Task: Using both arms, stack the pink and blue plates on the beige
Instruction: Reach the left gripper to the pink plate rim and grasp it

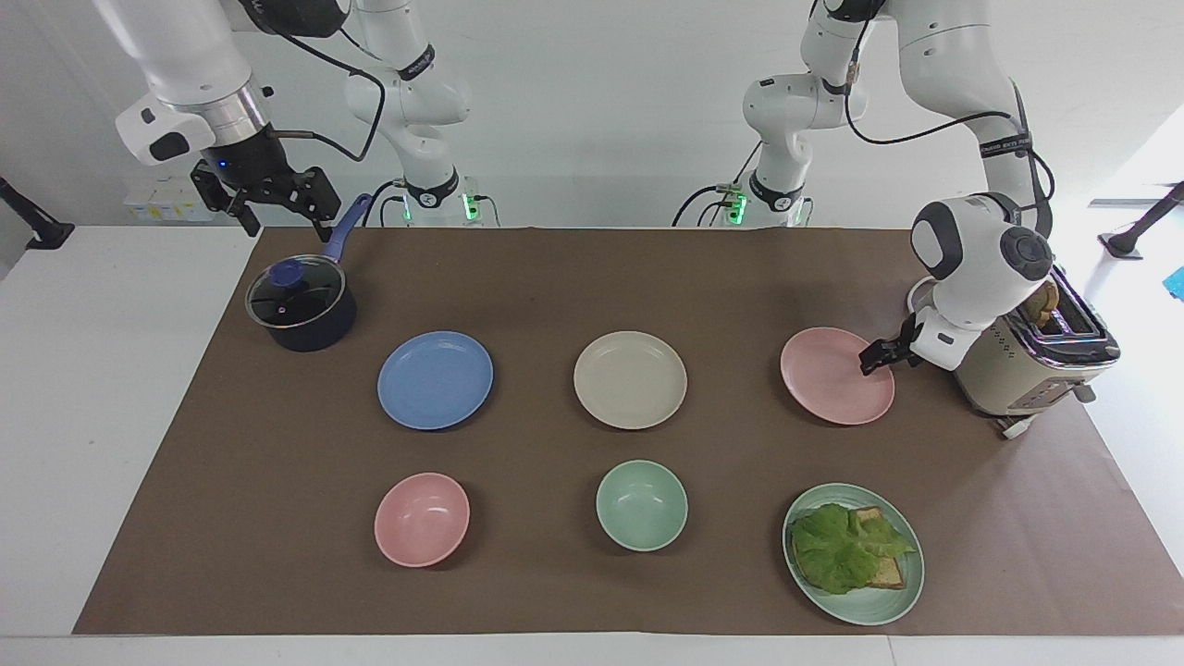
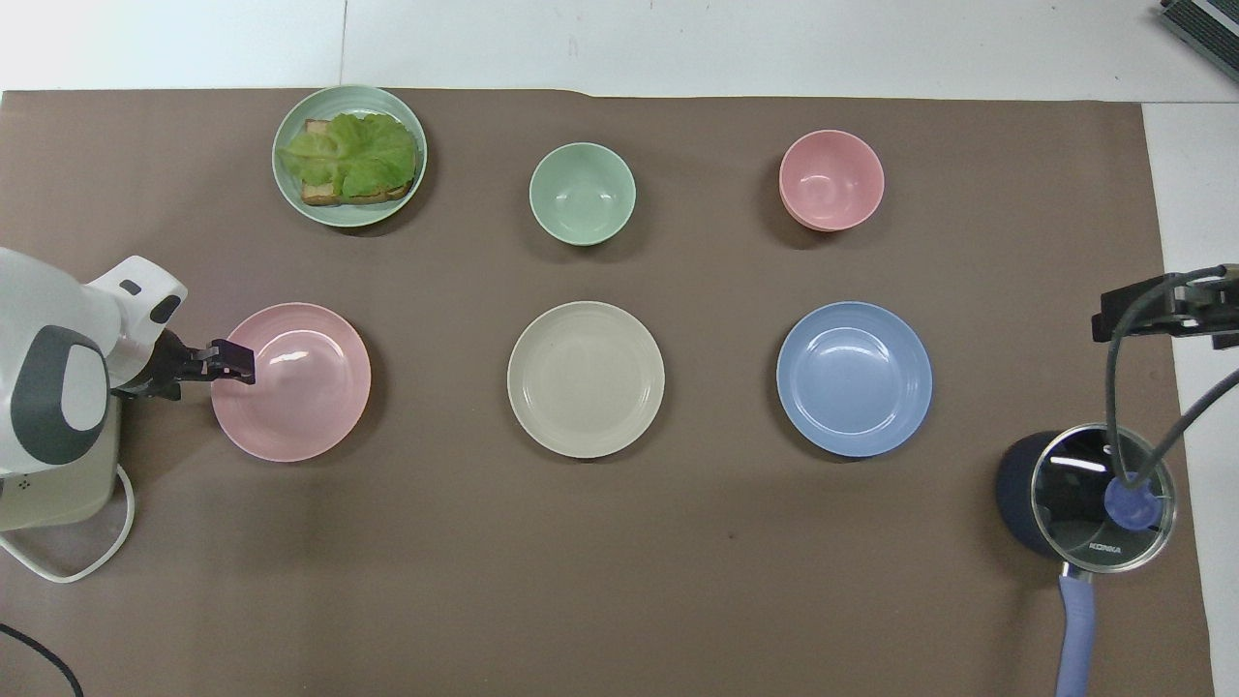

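Note:
My left gripper will next grip the pink plate by its thin rim [image 2: 216,397] for stacking, since the pink plate's round face [image 2: 297,383] is far wider than the open fingers.
Three plates lie in a row on the brown mat. The beige plate [image 1: 630,379] [image 2: 586,378] is in the middle. The blue plate [image 1: 435,379] [image 2: 854,378] lies toward the right arm's end, the pink plate [image 1: 832,384] [image 2: 305,392] toward the left arm's end. My left gripper [image 1: 874,356] [image 2: 232,360] is low at the pink plate's rim on the toaster side, open, its tips over the rim; the plate lies flat. My right gripper [image 1: 268,199] [image 2: 1152,310] waits open in the air near the pot, on the side away from its handle, holding nothing.
A beige toaster [image 1: 1017,370] [image 2: 53,474] with bread stands right beside the left arm's wrist. A dark lidded pot [image 1: 301,305] [image 2: 1089,494] sits near the right gripper. Farther from the robots are a pink bowl [image 1: 421,518], a green bowl [image 1: 641,505] and a green plate [image 1: 860,612] with lettuce and toast.

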